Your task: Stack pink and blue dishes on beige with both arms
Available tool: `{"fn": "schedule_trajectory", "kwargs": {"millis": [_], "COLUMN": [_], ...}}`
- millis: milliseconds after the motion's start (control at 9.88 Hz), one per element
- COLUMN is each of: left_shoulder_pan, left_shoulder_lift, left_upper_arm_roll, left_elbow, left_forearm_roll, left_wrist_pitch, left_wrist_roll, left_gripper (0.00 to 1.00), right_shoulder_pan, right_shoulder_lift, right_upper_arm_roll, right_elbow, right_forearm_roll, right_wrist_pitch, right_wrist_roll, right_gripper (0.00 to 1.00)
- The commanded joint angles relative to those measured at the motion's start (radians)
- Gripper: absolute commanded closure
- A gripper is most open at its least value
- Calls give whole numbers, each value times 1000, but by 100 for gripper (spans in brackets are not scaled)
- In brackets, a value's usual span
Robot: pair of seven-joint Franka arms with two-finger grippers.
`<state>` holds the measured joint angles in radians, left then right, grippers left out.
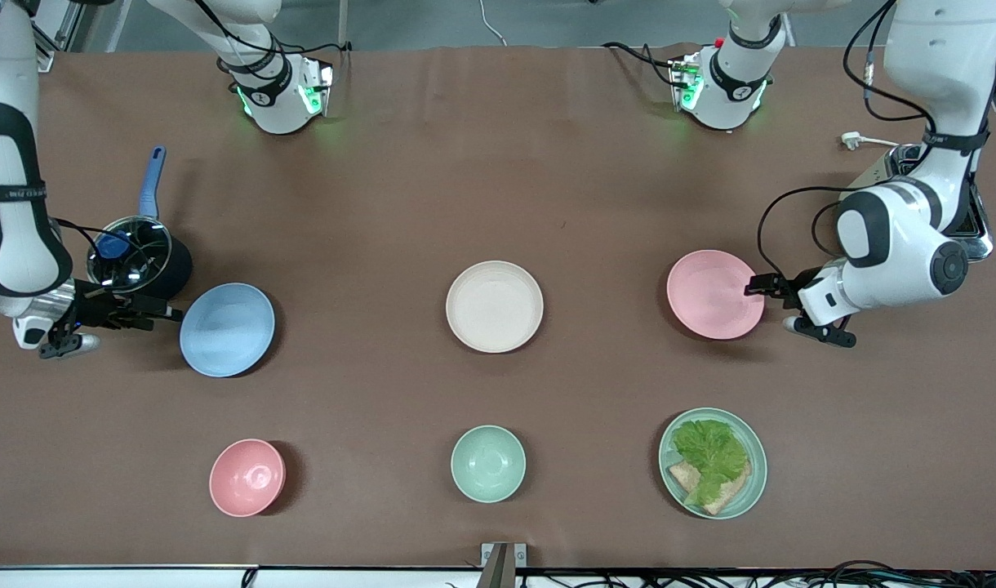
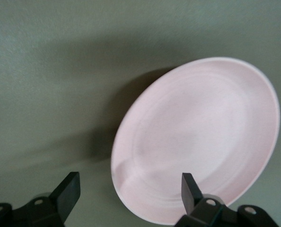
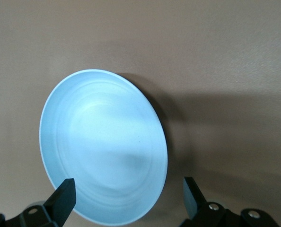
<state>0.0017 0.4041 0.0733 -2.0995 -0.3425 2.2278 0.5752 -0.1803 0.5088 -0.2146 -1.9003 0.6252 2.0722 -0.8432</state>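
Observation:
I need to lower my right gripper before I close it on the blue plate. Its fingers are high above the blue plate's rim (image 1: 182,343).
The beige plate (image 1: 495,306) lies bare at the table's middle. The pink plate (image 1: 714,294) (image 2: 197,137) lies toward the left arm's end. My left gripper (image 1: 755,286) (image 2: 129,189) is open at its rim, one finger (image 2: 190,189) over the plate and the other over the cloth. The blue plate (image 1: 227,329) (image 3: 102,151) lies toward the right arm's end. My right gripper (image 1: 162,313) (image 3: 128,193) is open at its rim, one finger (image 3: 64,193) over the plate's edge and the other off it. Neither gripper holds anything.
A dark pot (image 1: 135,261) with a glass lid and blue handle stands beside the blue plate, close to the right arm. Nearer the camera stand a small pink bowl (image 1: 246,477), a mint-green bowl (image 1: 487,463) and a mint-green plate (image 1: 751,482) with lettuce and bread.

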Motion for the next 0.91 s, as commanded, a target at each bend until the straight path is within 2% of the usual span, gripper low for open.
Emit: {"fn": "schedule_trajectory", "kwargs": {"millis": [0, 101, 203, 304, 506, 608, 709, 810], "left_shoulder_pan": [-5, -5, -2, 6, 4, 4, 4, 4], "left_shoulder_lift": [57, 79, 82, 84, 88, 88, 88, 85], "left_upper_arm_roll": [16, 16, 16, 16, 17, 16, 16, 16], "left_elbow": [-2, -2, -4, -5, -2, 1, 1, 1], "left_forearm_roll": [-50, -73, -119, -177, -240, -256, -256, -256], "left_wrist_pitch": [20, 20, 20, 20, 20, 20, 20, 18], "left_wrist_roll": [40, 69, 122, 155, 164, 164, 164, 166], "left_gripper": [14, 18, 39, 68, 97, 100, 100, 100], "right_shoulder_pan": [4, 10, 12, 12, 12, 12, 13, 13], "right_shoulder_lift": [28, 30, 30, 31, 43, 45, 53, 54], "right_upper_arm_roll": [-6, -6, -6, -6, -6, -6, -6, -6], "right_elbow": [-26, -51, -68, -72, -78, -85, -86, -82], "right_forearm_roll": [60, 70, 89, 97, 100, 111, 129, 148], "right_wrist_pitch": [38, 72, 80, 80, 88, 94, 95, 97], "right_wrist_roll": [-42, -42, -43, -43, -42, -43, -43, -39], "right_gripper": [0, 4, 13, 24, 47, 56, 73, 97]}}
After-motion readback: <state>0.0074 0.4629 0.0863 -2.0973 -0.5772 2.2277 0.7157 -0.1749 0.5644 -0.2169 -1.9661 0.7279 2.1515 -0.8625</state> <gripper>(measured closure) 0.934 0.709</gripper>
